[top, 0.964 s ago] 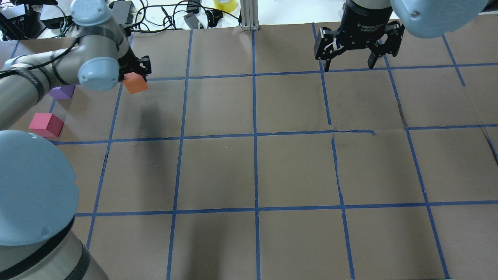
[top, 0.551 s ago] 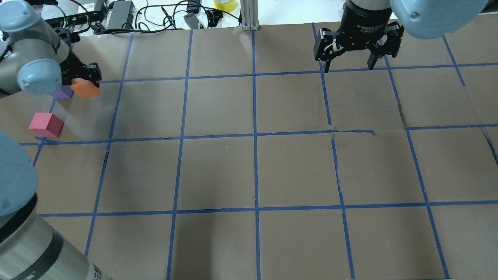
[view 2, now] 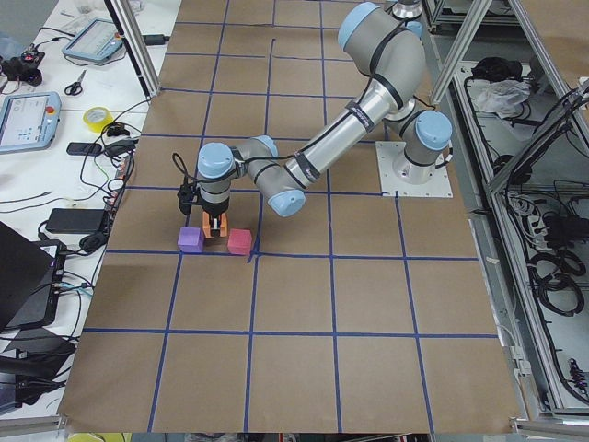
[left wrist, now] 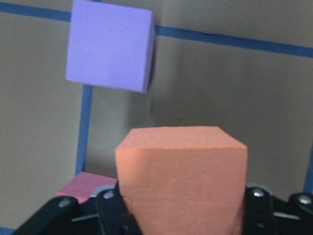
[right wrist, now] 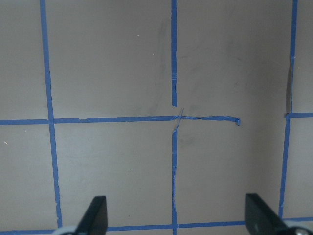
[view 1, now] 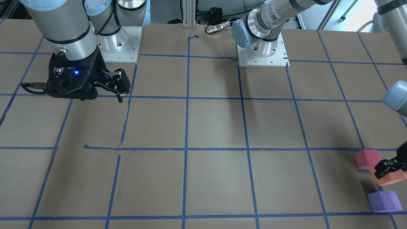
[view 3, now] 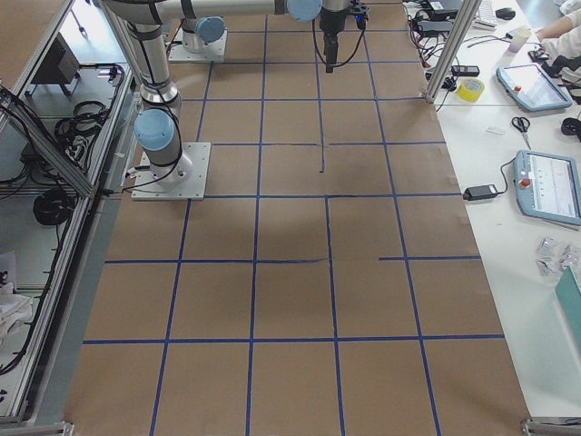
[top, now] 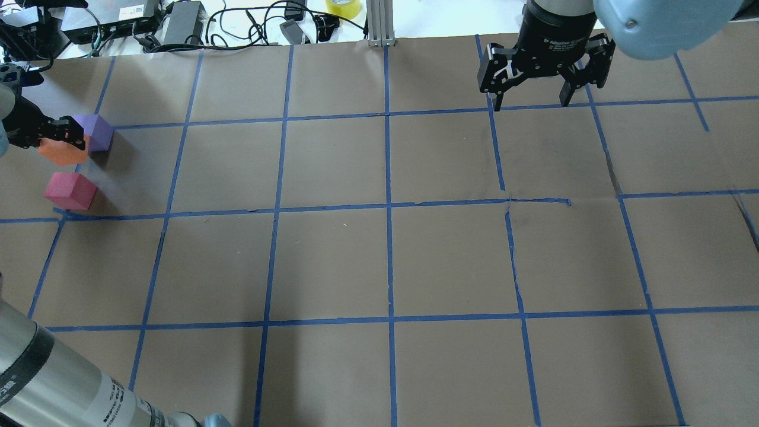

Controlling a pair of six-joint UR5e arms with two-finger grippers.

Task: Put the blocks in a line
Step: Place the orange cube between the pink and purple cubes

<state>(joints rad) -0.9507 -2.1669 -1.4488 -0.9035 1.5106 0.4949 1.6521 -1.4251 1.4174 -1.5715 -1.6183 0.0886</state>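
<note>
The orange block [view 1: 392, 178] [left wrist: 181, 176] hangs above the tabletop, turned against the purple block, so my left gripper turns and lowers it next before releasing it.
My left gripper [top: 54, 141] is shut on the orange block [top: 64, 153] at the table's far left edge. It holds the block between the purple block [top: 98, 131] and the pinkish-red block [top: 70, 191]. In the left wrist view the orange block [left wrist: 181, 176] fills the centre, with the purple block [left wrist: 110, 46] beyond it and the pinkish-red block [left wrist: 87, 183] partly hidden behind it. The front-facing view shows the pinkish-red [view 1: 368, 159], orange [view 1: 390, 178] and purple [view 1: 384, 201] blocks roughly in a row. My right gripper [top: 531, 99] is open and empty, hovering at the far right.
Brown paper with a blue tape grid [top: 388, 204] covers the table. Cables and power bricks [top: 178, 18] and a yellow tape roll [top: 343, 7] lie beyond the far edge. A metal post [top: 379, 24] stands at the far middle.
My left gripper has carried the orange block leftward, from right of the purple block to between the purple and pinkish-red blocks. The right arm has not moved.
</note>
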